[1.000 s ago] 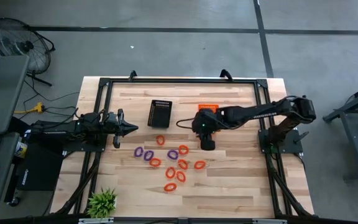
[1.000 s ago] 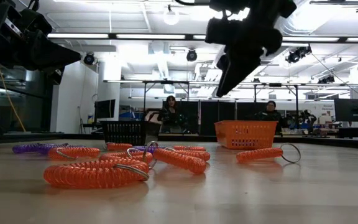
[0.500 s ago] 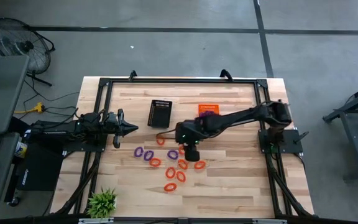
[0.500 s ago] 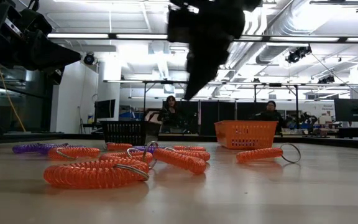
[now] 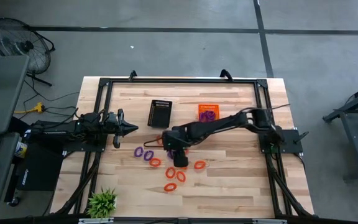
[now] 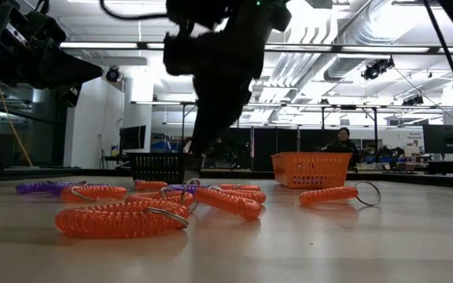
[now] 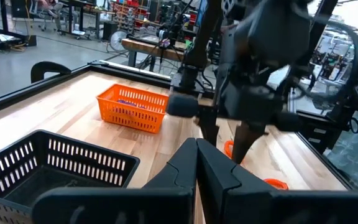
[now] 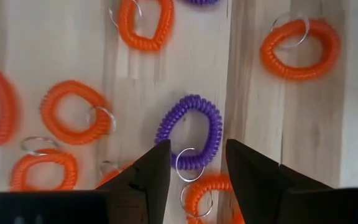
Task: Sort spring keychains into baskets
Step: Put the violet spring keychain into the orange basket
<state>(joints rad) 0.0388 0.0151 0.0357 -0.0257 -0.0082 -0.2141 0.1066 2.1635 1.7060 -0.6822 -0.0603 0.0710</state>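
The purple coil (image 8: 214,140) and its metal ring (image 8: 186,175) are below my right gripper's fingers, which would miss if closed now, so I should lower the gripper first, then close.
Several orange and purple spring keychains lie flat at mid-table (image 5: 171,172). My right gripper (image 8: 194,163) is open and points down above a purple keychain (image 8: 189,132). Its fingers are still above that loop's metal ring without touching. From above, the gripper (image 5: 176,147) hides that loop. The black basket (image 5: 160,113) and the orange basket (image 5: 207,112) stand behind the cluster. The orange one holds purple loops. My left gripper (image 5: 127,129) is shut and waits by the table's left edge, level above the wood.
Two more purple keychains (image 5: 143,154) lie left of my right gripper. Orange ones (image 8: 72,112) lie around the purple loop, one of them close against it. Bare wood stretches toward the near and right edges. A potted plant (image 5: 102,202) sits at the near-left corner. People show in the room beyond the table.
My right gripper has swung from beside the orange basket toward the table's left and near edges, over the keychain cluster, and has come down somewhat. Nothing on the table has moved.
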